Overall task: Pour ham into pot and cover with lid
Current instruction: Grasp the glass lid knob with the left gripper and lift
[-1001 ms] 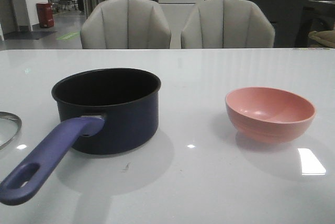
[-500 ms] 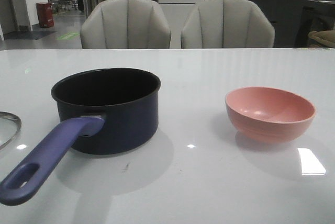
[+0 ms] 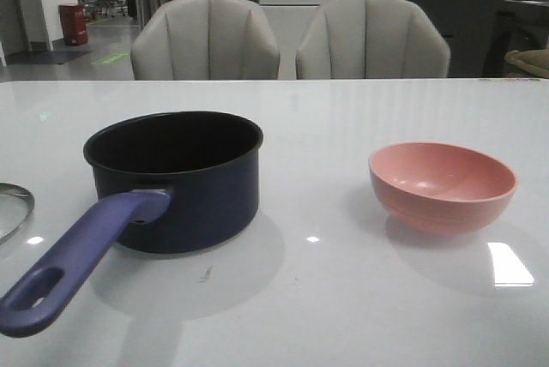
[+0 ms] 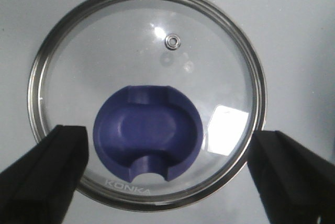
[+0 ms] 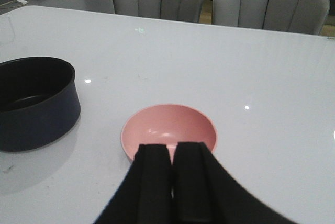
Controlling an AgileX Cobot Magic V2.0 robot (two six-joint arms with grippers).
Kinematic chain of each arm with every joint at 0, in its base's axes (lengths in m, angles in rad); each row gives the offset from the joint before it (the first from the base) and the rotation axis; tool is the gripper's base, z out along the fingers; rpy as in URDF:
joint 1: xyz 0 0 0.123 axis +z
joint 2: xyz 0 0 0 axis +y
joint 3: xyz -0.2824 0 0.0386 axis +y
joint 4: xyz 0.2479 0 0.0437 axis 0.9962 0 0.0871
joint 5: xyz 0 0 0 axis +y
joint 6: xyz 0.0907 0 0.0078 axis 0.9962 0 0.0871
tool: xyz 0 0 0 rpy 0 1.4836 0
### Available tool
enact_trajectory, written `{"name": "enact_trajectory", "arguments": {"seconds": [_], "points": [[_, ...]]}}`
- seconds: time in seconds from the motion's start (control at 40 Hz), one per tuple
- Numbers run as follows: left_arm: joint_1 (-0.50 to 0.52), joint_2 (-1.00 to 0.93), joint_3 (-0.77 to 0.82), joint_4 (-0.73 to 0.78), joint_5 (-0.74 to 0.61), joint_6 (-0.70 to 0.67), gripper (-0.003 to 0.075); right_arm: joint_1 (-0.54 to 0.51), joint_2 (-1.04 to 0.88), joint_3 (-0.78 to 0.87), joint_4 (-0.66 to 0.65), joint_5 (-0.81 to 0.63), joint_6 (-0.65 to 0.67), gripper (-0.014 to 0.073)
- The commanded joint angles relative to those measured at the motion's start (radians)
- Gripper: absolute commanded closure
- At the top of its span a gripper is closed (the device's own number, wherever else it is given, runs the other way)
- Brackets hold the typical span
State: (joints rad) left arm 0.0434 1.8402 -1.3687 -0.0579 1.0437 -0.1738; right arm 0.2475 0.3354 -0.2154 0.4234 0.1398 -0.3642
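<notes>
I need to lower my left gripper before I close it on the blue knob (image 4: pixel 149 130). My fingers stop above the knob, so they would miss it if I closed now.
The navy pot (image 3: pixel 184 191) stands left of centre on the white table, its purple-blue handle (image 3: pixel 77 262) pointing toward the near left; it also shows in the right wrist view (image 5: pixel 36 106). The lid (image 4: pixel 131 46) lies flat, its blue knob (image 4: pixel 149 130) up; only its rim (image 3: pixel 17 208) shows at the front view's left edge. My left gripper (image 4: pixel 167 130) hangs above the lid, open wide, fingers either side of the knob. My right gripper (image 5: pixel 171 148) is shut and empty, well back from the pink bowl (image 5: pixel 167 124) and out of the front view. No ham is visible.
The pink bowl (image 3: pixel 442 185) sits on the right of the table, well apart from the pot. Two grey chairs (image 3: pixel 206 41) stand behind the table's far edge. White tabletop (image 3: pixel 317 298) lies between pot and bowl.
</notes>
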Motion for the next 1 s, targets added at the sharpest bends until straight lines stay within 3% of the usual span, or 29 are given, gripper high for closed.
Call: {"name": "enact_trajectory", "arguments": {"seconds": [0.0, 0.78, 0.88, 0.98], "points": [[0.001, -0.012, -0.053, -0.012, 0.022, 0.002, 0.0082, 0.000, 0.001, -0.028, 0.007, -0.070, -0.009, 0.0446], [0.001, 0.109, -0.064, -0.002, 0.019, 0.002, 0.0088, 0.000, 0.001, -0.028, 0.007, -0.070, -0.009, 0.0446], [0.001, 0.113, -0.064, -0.002, 0.019, 0.001, 0.0159, 0.000, 0.001, -0.028, 0.007, -0.070, -0.009, 0.0446], [0.001, 0.113, -0.064, -0.002, 0.017, 0.001, 0.0317, 0.000, 0.001, -0.028, 0.007, -0.070, -0.009, 0.0446]]}}
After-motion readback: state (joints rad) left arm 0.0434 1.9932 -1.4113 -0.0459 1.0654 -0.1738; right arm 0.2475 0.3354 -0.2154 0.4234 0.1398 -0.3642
